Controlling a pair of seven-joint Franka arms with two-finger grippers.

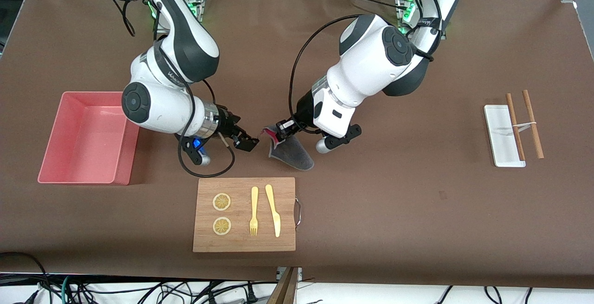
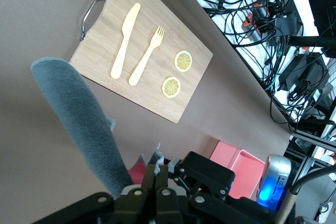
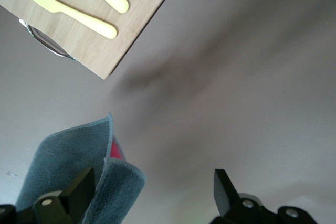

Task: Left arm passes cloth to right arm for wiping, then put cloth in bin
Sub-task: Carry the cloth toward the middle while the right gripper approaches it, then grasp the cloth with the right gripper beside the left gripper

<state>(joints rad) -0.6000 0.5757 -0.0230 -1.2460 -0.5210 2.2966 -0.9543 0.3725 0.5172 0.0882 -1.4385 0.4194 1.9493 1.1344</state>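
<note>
My right gripper should grab the cloth by its pink-red corner [image 1: 268, 133] next. Then it can wipe the tabletop and drop the cloth in the bin [image 1: 83, 132].
The cloth [image 1: 290, 153], dark grey with a pink-red inner face, hangs folded from my left gripper [image 1: 281, 130], which is shut on its upper edge above the table, a little farther from the front camera than the cutting board. In the left wrist view the cloth [image 2: 79, 114] droops from the shut gripper [image 2: 160, 170]. My right gripper [image 1: 247, 143] is open beside the cloth, toward the bin. In the right wrist view the cloth's fold [image 3: 71, 158] lies just inside one open finger [image 3: 79, 187] of the right gripper [image 3: 152, 192]. The pink bin [image 1: 83, 132] stands empty at the right arm's end.
A wooden cutting board [image 1: 244, 236] with two lemon slices [image 1: 222, 202], a yellow fork [image 1: 254, 211] and a knife [image 1: 274, 210] lies nearer the front camera. A white tray [image 1: 501, 132] with chopsticks [image 1: 532, 123] sits at the left arm's end.
</note>
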